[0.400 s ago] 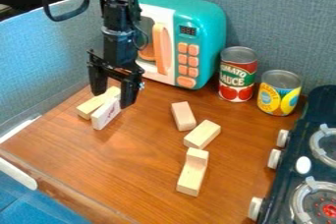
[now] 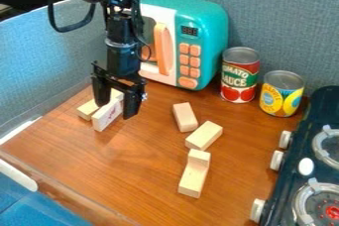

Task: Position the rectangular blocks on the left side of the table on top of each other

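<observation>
My gripper grabs the white-faced block by its long sides next, to stack it on top of the pale wooden block beside it.
The black gripper [image 2: 116,109] hangs low over the left side of the table, its fingers spread apart. One finger is in front of the pale wooden block [image 2: 86,109], and the other is to the right of the white-faced block [image 2: 104,117]. These two rectangular blocks lie side by side, close together, the white-faced one nearer the camera. The gripper partly hides the far ends of both. Whether it touches either block I cannot tell.
Right of centre on the table [image 2: 126,170] lie a pinkish block [image 2: 185,117], a light block [image 2: 204,135] and an L-shaped piece [image 2: 193,178]. Behind stand a toy microwave [image 2: 215,27] and two cans [image 2: 239,74]; a toy stove [image 2: 291,158] is at right.
The gripper has moved down, staying spread. The blocks have not visibly moved.
</observation>
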`<state>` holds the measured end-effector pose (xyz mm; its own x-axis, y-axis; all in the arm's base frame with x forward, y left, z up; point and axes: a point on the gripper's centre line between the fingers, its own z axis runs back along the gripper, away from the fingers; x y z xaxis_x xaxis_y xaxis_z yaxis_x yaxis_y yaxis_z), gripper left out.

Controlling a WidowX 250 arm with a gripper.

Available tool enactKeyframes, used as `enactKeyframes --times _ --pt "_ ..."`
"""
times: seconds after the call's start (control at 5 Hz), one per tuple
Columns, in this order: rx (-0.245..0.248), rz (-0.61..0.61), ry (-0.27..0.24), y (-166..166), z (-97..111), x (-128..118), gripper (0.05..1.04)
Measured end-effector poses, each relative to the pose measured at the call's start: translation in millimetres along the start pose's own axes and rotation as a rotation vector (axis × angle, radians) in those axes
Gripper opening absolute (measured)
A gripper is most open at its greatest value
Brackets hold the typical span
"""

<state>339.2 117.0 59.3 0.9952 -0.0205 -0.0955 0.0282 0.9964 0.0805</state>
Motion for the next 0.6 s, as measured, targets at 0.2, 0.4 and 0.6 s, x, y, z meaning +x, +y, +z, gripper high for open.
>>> enactKeyframes --times 0.2,0.4,0.6 --pt "-0.012 0.0 -0.016 4 5 3 0.999" --pt "-0.013 0.04 -0.049 15 14 9 0.999" --pt "-0.018 0.063 -0.065 23 22 10 0.999"
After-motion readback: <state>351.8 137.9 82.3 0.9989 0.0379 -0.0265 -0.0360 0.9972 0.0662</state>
